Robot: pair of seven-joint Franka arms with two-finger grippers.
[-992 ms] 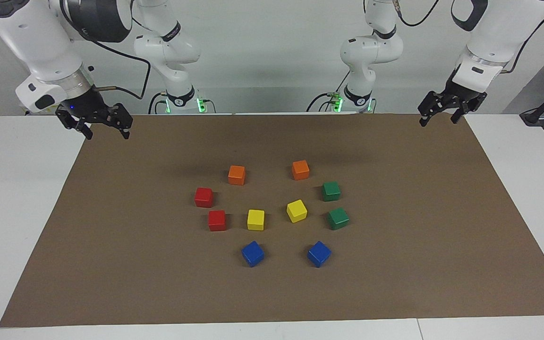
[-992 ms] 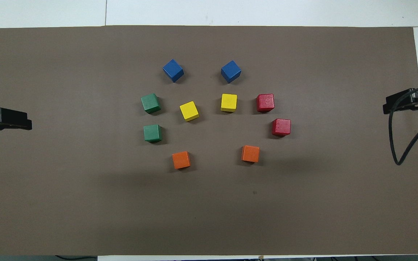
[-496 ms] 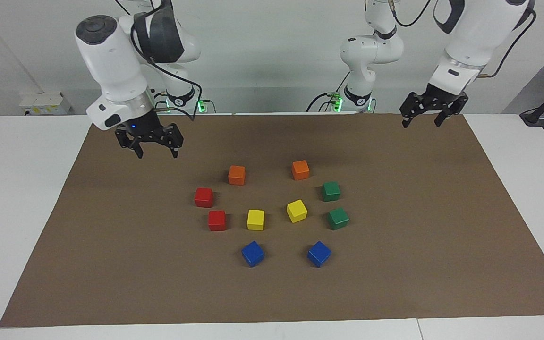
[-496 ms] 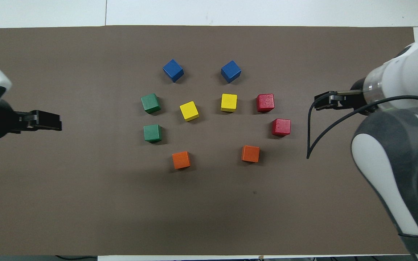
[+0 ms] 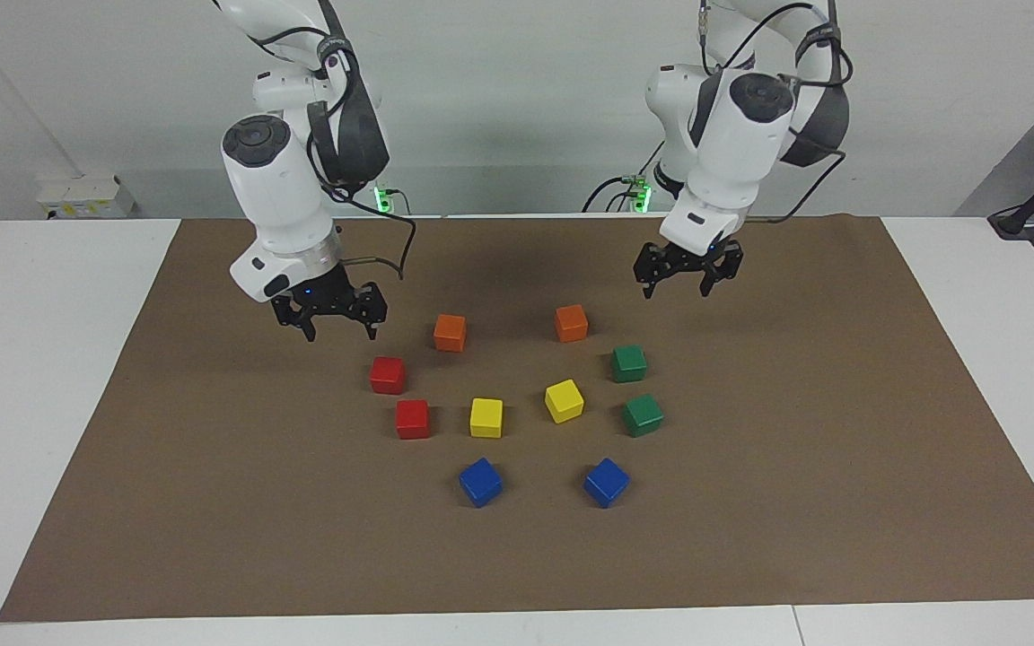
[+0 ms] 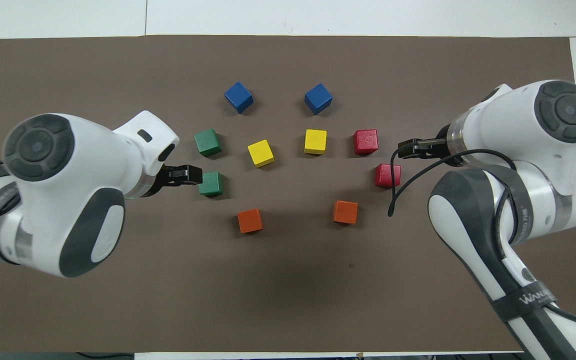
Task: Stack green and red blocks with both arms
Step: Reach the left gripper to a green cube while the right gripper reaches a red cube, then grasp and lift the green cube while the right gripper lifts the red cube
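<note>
I need to grab the green cube by its opposite sides with my left gripper next. This leaves the green cube's flat top (image 6: 211,182) and bottom free to stack.
Two red blocks (image 5: 387,374) (image 5: 412,418) and two green blocks (image 5: 628,362) (image 5: 642,414) lie apart on the brown mat, none stacked. In the overhead view the red blocks (image 6: 387,175) (image 6: 365,141) lie toward the right arm's end and the green blocks (image 6: 210,183) (image 6: 207,142) toward the left arm's end. My right gripper (image 5: 339,332) (image 6: 410,149) is open and empty, raised over the mat beside the red blocks. My left gripper (image 5: 676,289) (image 6: 188,175) is open and empty, raised over the mat beside the green block nearer to the robots.
Two orange cubes (image 5: 450,332) (image 5: 571,322) lie nearest the robots. Two yellow cubes (image 5: 486,417) (image 5: 564,400) lie between the red and green pairs. Two blue cubes (image 5: 480,482) (image 5: 606,482) lie farthest. The brown mat (image 5: 795,502) covers the white table.
Both arms have swung in from the table's ends toward the ring of cubes and come lower. No cube has moved.
</note>
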